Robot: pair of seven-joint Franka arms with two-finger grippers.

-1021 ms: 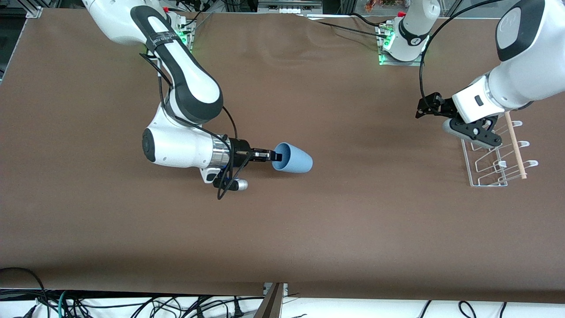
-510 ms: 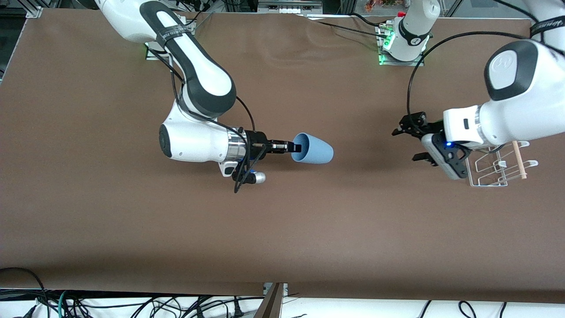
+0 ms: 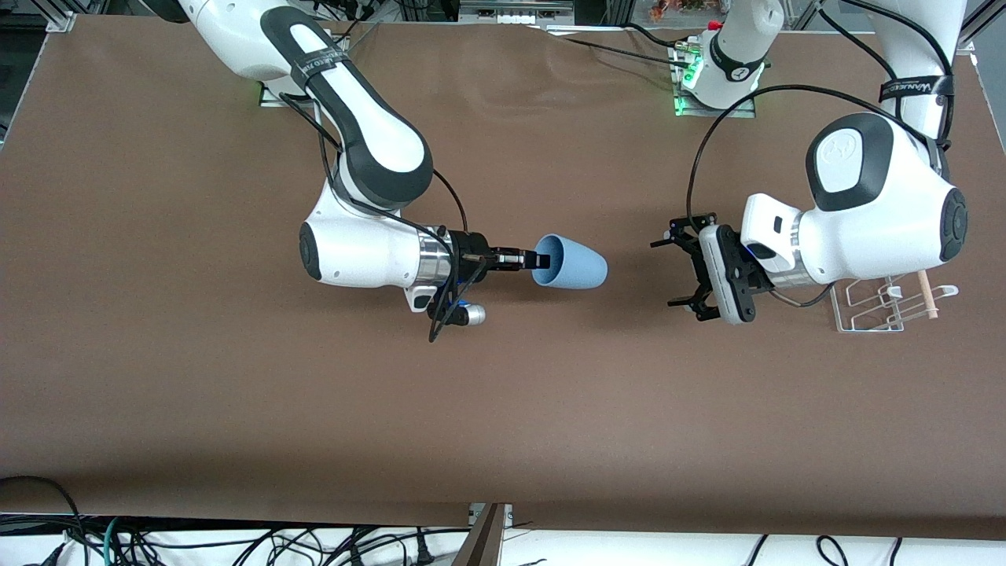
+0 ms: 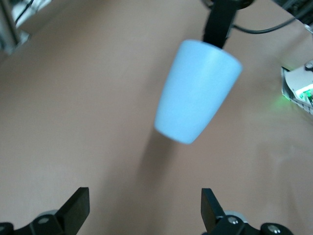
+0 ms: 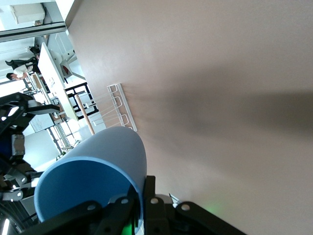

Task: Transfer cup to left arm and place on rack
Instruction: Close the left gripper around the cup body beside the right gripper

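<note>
The cup's rim should stay free to go onto the rack [image 3: 892,306], so my left gripper needs to grab the light-blue cup by its base end [image 3: 594,270] next.
The light-blue cup [image 3: 571,263] hangs sideways over the middle of the table, its base toward the left arm's end. My right gripper [image 3: 539,259] is shut on its rim, one finger inside and one outside; the right wrist view shows the rim [image 5: 93,181] clamped. My left gripper [image 3: 681,271] is open and empty, pointed at the cup's base with a gap between them. The left wrist view shows the cup [image 4: 198,90] ahead of my spread fingers [image 4: 78,208]. The white wire rack [image 3: 892,306] with its wooden dowel stands at the left arm's end, partly hidden by that arm.
The brown table [image 3: 503,409] holds nothing else besides the arms' bases along its edge farthest from the front camera. Cables hang below the table's nearest edge. The rack also shows in the right wrist view [image 5: 117,110].
My right gripper carried the cup toward the left arm's end. My left arm swung away from the rack toward the cup and turned its open gripper to face the cup's base.
</note>
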